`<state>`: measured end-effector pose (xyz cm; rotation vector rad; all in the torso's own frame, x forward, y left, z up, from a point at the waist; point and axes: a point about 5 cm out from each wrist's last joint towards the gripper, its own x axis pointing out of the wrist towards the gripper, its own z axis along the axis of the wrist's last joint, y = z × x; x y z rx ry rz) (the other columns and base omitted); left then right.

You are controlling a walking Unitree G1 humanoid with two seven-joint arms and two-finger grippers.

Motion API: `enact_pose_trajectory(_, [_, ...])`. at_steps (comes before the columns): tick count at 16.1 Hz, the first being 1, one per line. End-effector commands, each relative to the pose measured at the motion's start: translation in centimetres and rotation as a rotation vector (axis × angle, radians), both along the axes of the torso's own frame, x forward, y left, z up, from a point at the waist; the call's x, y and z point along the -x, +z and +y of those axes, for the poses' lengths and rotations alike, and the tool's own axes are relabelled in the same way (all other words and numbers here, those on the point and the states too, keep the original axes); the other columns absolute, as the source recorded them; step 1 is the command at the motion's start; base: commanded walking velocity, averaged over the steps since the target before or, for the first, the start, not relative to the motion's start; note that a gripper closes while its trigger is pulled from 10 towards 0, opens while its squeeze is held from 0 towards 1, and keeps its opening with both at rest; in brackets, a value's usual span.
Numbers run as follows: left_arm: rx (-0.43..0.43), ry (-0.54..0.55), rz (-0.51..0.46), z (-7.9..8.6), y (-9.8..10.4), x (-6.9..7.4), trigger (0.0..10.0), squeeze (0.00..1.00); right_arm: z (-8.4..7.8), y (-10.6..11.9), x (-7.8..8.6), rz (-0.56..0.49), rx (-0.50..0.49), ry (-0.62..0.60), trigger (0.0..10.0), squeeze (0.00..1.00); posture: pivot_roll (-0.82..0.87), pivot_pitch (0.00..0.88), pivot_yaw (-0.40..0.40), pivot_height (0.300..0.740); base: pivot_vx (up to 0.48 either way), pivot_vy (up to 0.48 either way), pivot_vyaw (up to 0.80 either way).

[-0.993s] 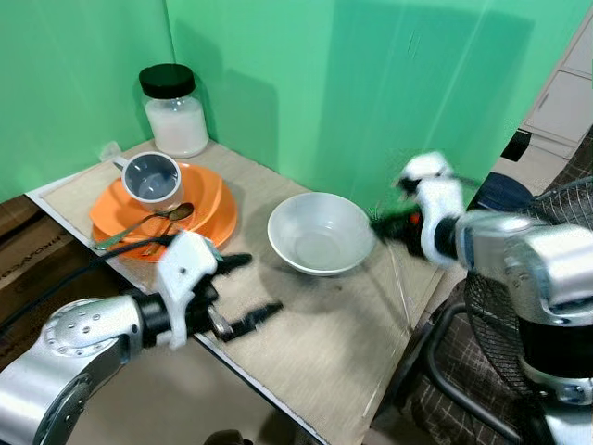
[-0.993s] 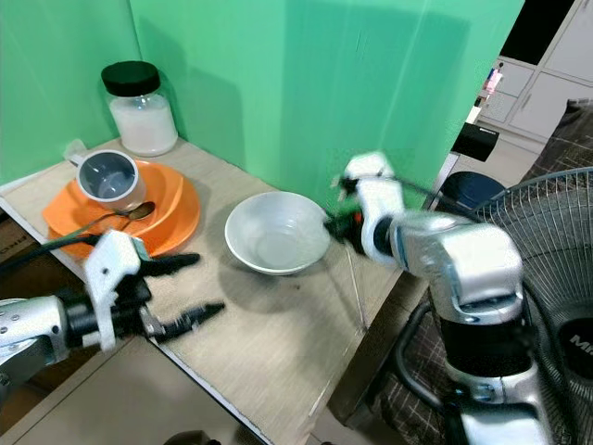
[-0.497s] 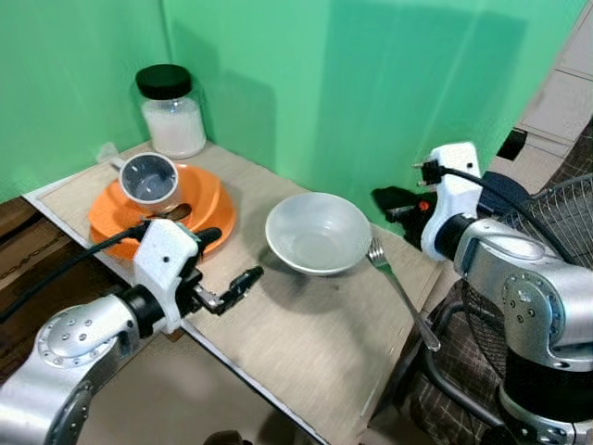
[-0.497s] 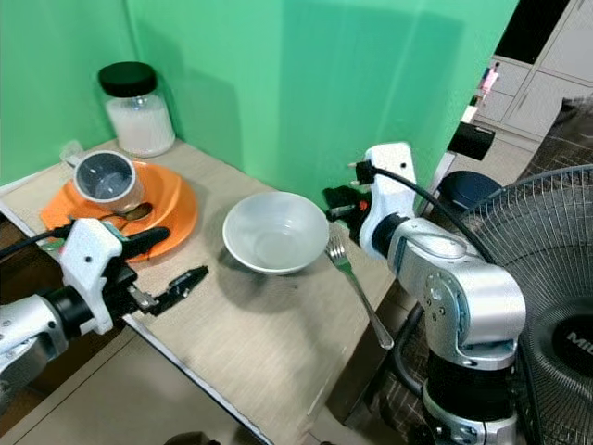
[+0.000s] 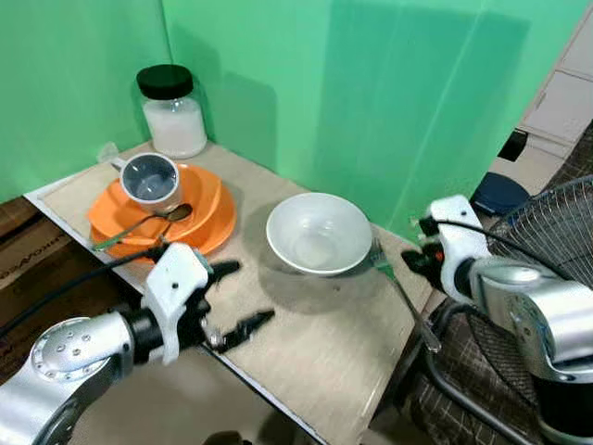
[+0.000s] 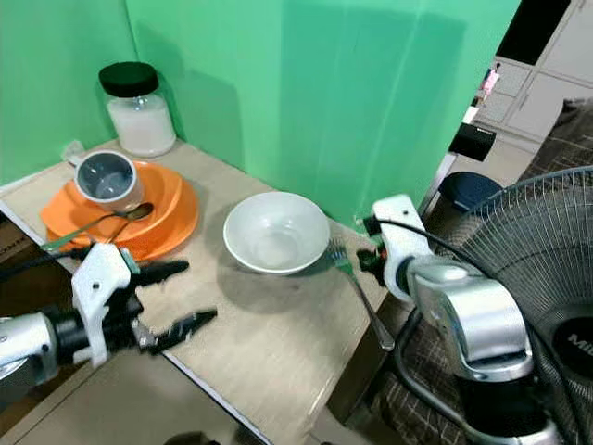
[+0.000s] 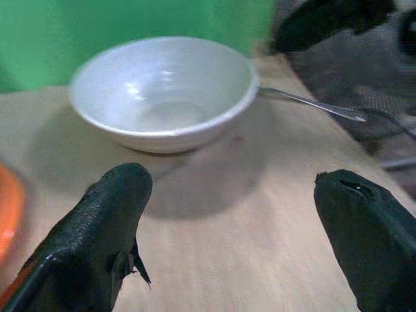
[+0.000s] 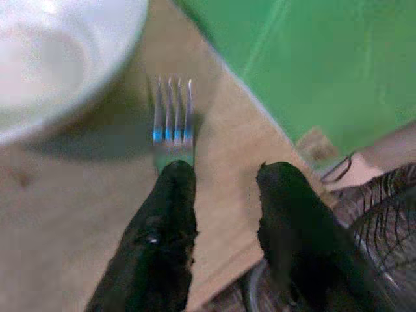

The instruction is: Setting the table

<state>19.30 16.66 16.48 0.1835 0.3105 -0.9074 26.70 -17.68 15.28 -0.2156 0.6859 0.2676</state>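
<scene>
The tines of the silver fork should stay free, so my right gripper should grab the fork by its neck (image 8: pixel 173 158) to set the table.
A white bowl (image 5: pixel 320 234) stands in the middle of the wooden table (image 5: pixel 315 343). A metal fork (image 5: pixel 400 295) lies flat just right of it, tines (image 8: pixel 172 117) toward the back. My right gripper (image 5: pixel 419 260) hovers off the table's right edge beside the fork's head, open, and the right wrist view shows nothing between its fingers (image 8: pixel 168 214). My left gripper (image 5: pixel 239 297) hangs open at the front edge, pointing at the bowl (image 7: pixel 162 91). At the left, stacked orange plates (image 5: pixel 206 206) carry a grey cup (image 5: pixel 151 176) and a spoon (image 5: pixel 148 222).
A lidded glass jar (image 5: pixel 172 109) of white powder stands at the back left against the green wall. A floor fan (image 5: pixel 556 218) and a dark chair (image 5: pixel 463 389) crowd the table's right side. Bare tabletop lies in front of the bowl.
The fork went from my right gripper onto the table beside the bowl; that gripper then drew back right and lower. My left gripper stayed at the front edge.
</scene>
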Motion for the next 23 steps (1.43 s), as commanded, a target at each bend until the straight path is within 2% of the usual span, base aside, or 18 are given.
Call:
enact_pose_trajectory(1, [0.001, -0.036, 0.016, -0.2, 0.1, 0.4, 10.0, 0.38, 0.3, 0.0, 0.3, 0.007, 0.001, 0.027, 10.0, 1.0, 0.12, 0.0, -0.026, 0.74, 0.0, 0.0, 0.0])
enact_pose_trajectory(4, [-0.017, -0.073, 0.037, -0.1, 0.1, 0.1, 10.0, 0.37, 1.3, -1.3, 0.2, 0.041, -0.046, 0.059, 10.0, 1.0, 0.12, 0.0, -0.017, 0.74, 0.0, 0.0, 0.0])
enact_pose_trajectory(7, [-0.03, -0.088, 0.045, -0.1, 0.1, 0.1, 10.0, 0.37, 2.0, -2.1, 0.1, 0.061, -0.039, 0.093, 10.0, 1.0, 0.12, 0.0, -0.019, 0.74, 0.0, 0.0, 0.0])
enact_pose_trajectory(11, [-0.036, -0.101, 0.049, -0.3, 0.1, 0.0, 10.0, 0.37, 1.8, -2.8, -0.1, 0.068, 0.016, 0.1, 10.0, 1.0, 0.12, 0.0, -0.019, 0.74, 0.0, 0.0, 0.0])
enact_pose_trajectory(13, [-0.038, -0.105, 0.048, -0.3, 0.1, -0.1, 10.0, 0.37, 2.0, -3.5, 0.0, 0.099, -0.009, 0.101, 10.0, 1.0, 0.12, 0.0, -0.017, 0.74, 0.0, 0.0, 0.0])
enact_pose_trajectory(14, [-0.04, -0.105, 0.045, -0.4, 0.2, -0.2, 10.0, 0.37, 2.0, -4.0, 0.0, 0.12, -0.017, 0.09, 10.0, 0.0, 0.12, 0.0, -0.017, 0.74, 0.0, 0.0, 0.0])
enact_pose_trajectory(15, [-0.041, -0.106, 0.045, -0.4, 0.2, -0.2, 10.0, 0.37, 1.9, -4.2, 0.0, 0.126, -0.019, 0.084, 10.0, 0.0, 0.12, 0.0, -0.016, 0.74, 0.0, 0.0, 0.0])
enact_pose_trajectory(16, [-0.043, -0.106, 0.043, -0.3, 0.2, -0.3, 10.0, 0.37, 1.9, -4.6, 0.0, 0.137, -0.038, 0.072, 1.4, 0.0, 0.12, 0.0, -0.014, 0.74, 0.0, 0.0, 0.0])
enact_pose_trajectory(17, [-0.044, -0.106, 0.042, -0.3, 0.2, -0.3, 10.0, 0.37, 1.8, -4.7, 0.0, 0.139, -0.047, 0.065, 0.0, 0.0, 0.12, 0.0, -0.013, 0.74, 0.0, 0.0, 0.0])
enact_pose_trajectory(23, [-0.03, -0.144, 0.06, -0.7, 0.2, -0.2, 10.0, 0.37, 1.5, -5.1, 0.1, 0.142, -0.056, 0.048, 0.0, 0.0, 0.11, 0.0, -0.006, 0.74, 0.0, 0.0, 0.0])
